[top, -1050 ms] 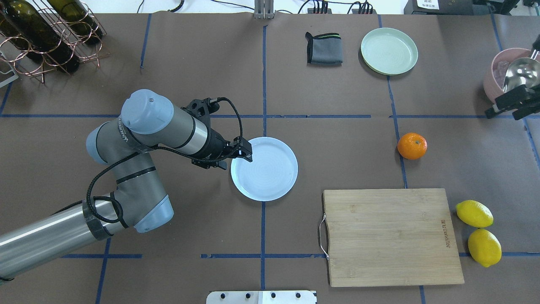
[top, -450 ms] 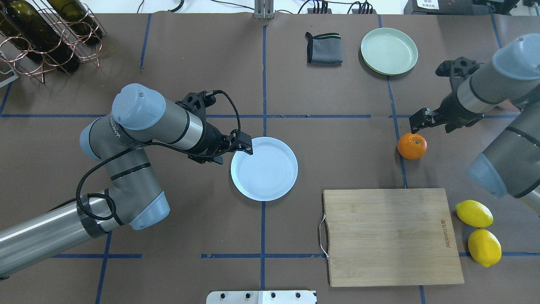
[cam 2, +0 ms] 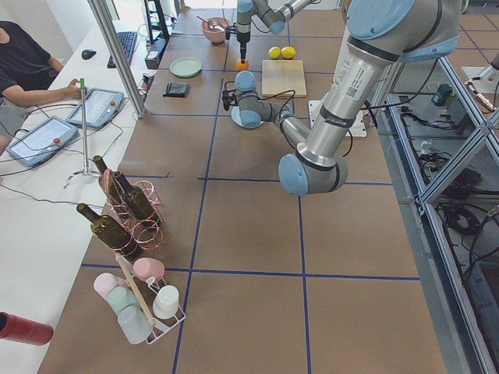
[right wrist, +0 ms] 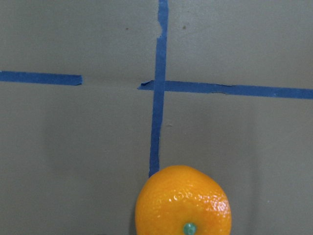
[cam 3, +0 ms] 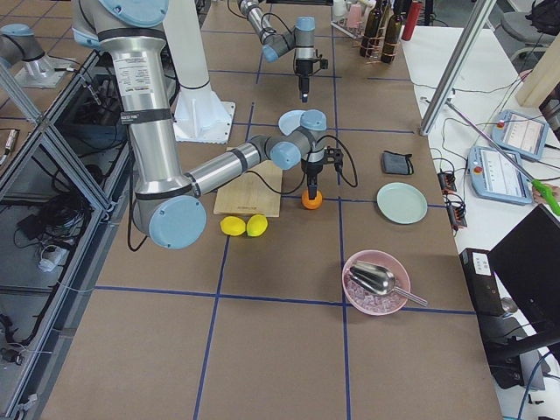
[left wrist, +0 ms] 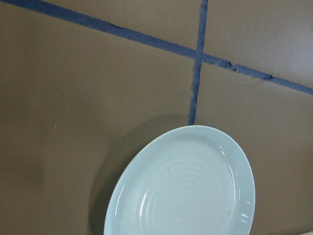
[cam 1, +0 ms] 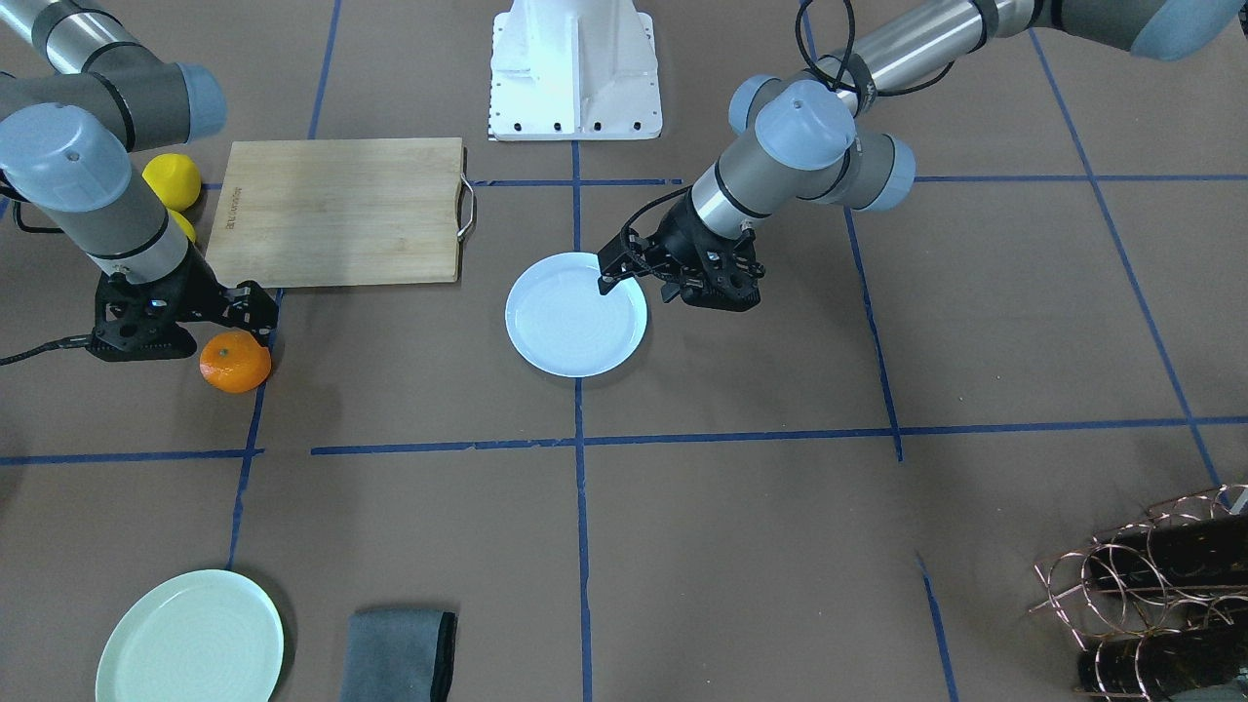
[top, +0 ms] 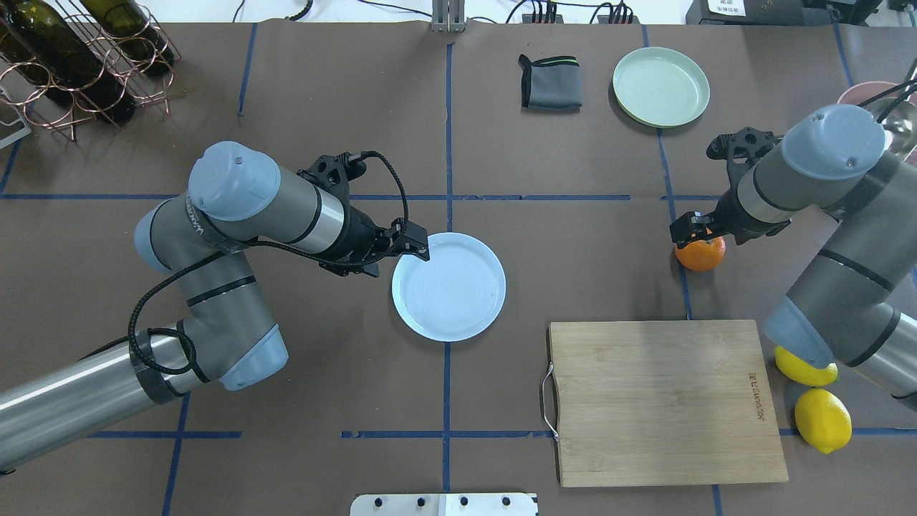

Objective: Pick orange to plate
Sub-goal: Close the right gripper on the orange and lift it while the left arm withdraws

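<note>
The orange (cam 1: 235,362) has to go onto the pale bluish-white plate (cam 1: 573,322), so next my right gripper needs to grab the orange by its round sides.
The orange (top: 703,255) rests on the brown table at the right, beside a blue tape line, and fills the bottom of the right wrist view as the orange (right wrist: 183,203). My right gripper (top: 693,230) hangs just above it, pointing down and open, with nothing held; the same right gripper (cam 1: 252,314) stands just behind the orange (cam 1: 235,362). The pale bluish-white plate (top: 458,315) lies empty at the table's middle. My left gripper (top: 418,246) hovers over its left rim and is open, holding nothing. The plate (left wrist: 186,186) shows below the left wrist.
A wooden cutting board (top: 666,401) lies near the front right, with two lemons (top: 822,419) beside it under my right arm's elbow. A mint-green plate (top: 660,86) and grey cloth (top: 550,82) sit at the back. A wine rack (top: 79,64) is back left, a pink bowl (cam 3: 374,282) far right.
My right arm swung in from the right edge and brought its gripper down over the orange. The left gripper shifted slightly back along the plate's rim. Orange and plate stayed put.
</note>
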